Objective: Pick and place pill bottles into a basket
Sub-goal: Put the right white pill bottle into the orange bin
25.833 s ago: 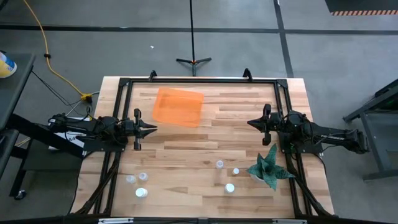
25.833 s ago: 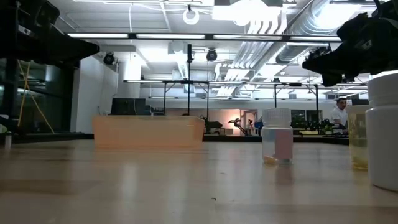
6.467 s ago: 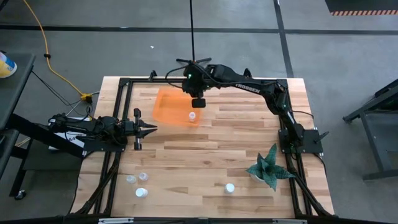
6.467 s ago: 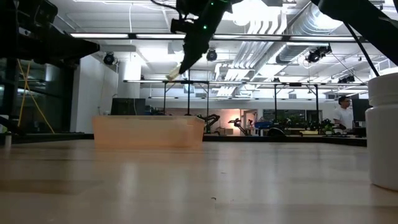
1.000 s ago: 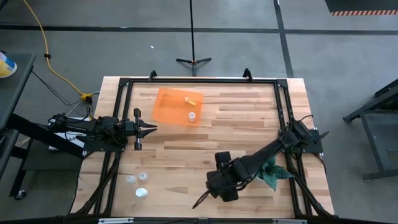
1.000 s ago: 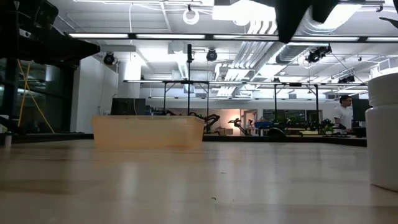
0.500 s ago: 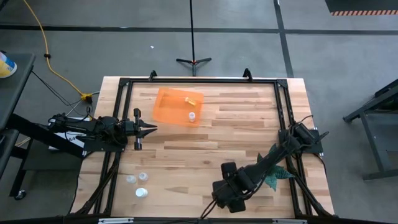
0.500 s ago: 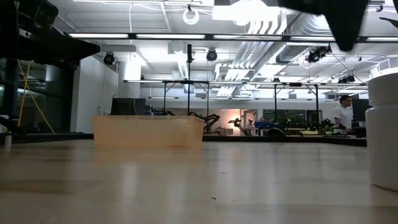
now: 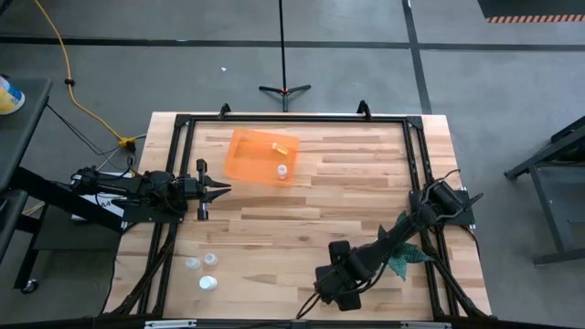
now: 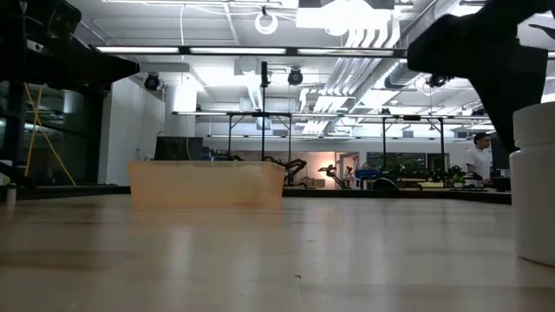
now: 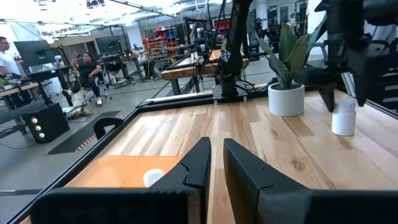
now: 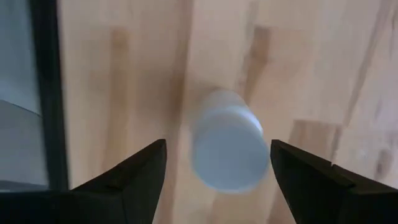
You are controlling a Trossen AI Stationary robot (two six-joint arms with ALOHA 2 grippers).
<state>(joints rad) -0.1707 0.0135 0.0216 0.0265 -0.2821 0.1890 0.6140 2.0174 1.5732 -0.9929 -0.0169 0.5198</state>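
I will carry the pill bottle into the orange basket, so I should grab it by its white cap [image 12: 230, 157] with my right gripper next.
One pill bottle [image 12: 227, 149], whitish with a white cap, stands upright on its base near the table's near edge. My right gripper [image 12: 217, 158] hangs over it, pointing down and open, with a finger on either side of the cap, apart from it. The arm [image 9: 336, 283] hides this bottle in the high view. The low view shows the bottle [image 10: 533, 182] under the gripper [image 10: 486, 52]. Three more pill bottles [image 9: 203, 270] stand at the near left. The orange basket [image 9: 251, 151] at the far left holds two bottles [image 9: 282, 170]. At the left edge my left gripper [image 9: 224, 189] is partly open and level.
A spiky green plant in a white pot [image 9: 398, 251] stands beneath my right arm, which crosses over it. A black frame rail [image 12: 43, 93] runs along the table's edge close to the bottle. Bare wood lies between the basket and the near bottles.
My right gripper has come down over the bottle at the near edge, shifting a long way toward the near edge. In the low view it has dropped from the top of the picture until a fingertip is beside the bottle's cap.
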